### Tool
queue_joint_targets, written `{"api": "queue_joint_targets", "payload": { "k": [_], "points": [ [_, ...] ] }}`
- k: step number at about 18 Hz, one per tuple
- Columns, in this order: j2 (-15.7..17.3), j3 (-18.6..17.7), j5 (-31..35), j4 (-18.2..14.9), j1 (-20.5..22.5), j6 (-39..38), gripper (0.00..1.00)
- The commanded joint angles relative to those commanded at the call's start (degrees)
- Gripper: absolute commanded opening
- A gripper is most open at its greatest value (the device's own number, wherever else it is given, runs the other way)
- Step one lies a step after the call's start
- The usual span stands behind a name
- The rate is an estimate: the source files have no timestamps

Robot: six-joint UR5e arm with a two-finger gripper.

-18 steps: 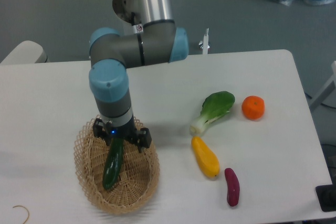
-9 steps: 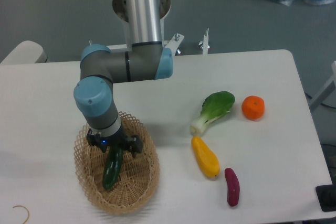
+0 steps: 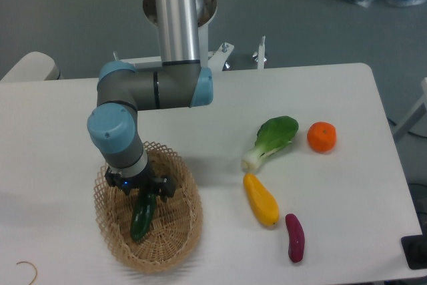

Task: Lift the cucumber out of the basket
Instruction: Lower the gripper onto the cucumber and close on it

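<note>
My gripper grabs the dark green cucumber by its upper end (image 3: 148, 197) next, to pick it out of the wicker basket (image 3: 180, 231).
The dark green cucumber (image 3: 143, 213) lies lengthwise in the left half of the oval wicker basket (image 3: 180, 231), at the table's front left. My gripper (image 3: 141, 190) points straight down into the basket over the cucumber's upper end. Its black fingers (image 3: 166, 187) stand apart on either side of that end, so it is open. The wrist hides the very top of the cucumber, and I cannot tell whether the fingers touch it.
To the right lie a bok choy (image 3: 271, 139), an orange (image 3: 321, 137), a yellow squash (image 3: 261, 199) and a purple sweet potato (image 3: 294, 237). A thin wire hook (image 3: 27, 269) lies at the front left table edge.
The arm has swung left and lowered, bringing the gripper deeper into the basket around the cucumber's upper end. The cucumber has not moved.
</note>
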Motion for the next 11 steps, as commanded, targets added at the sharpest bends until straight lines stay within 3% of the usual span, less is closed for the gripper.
{"api": "queue_joint_targets", "payload": {
  "k": [3, 8, 11],
  "points": [
    [-0.4, 0.2, 0.3, 0.0, -0.3, 0.0, 1.00],
    [-0.4, 0.6, 0.2, -0.1, -0.4, 0.6, 0.48],
    [-0.4, 0.7, 0.2, -0.2, -0.4, 1.1, 0.35]
  ]
}}
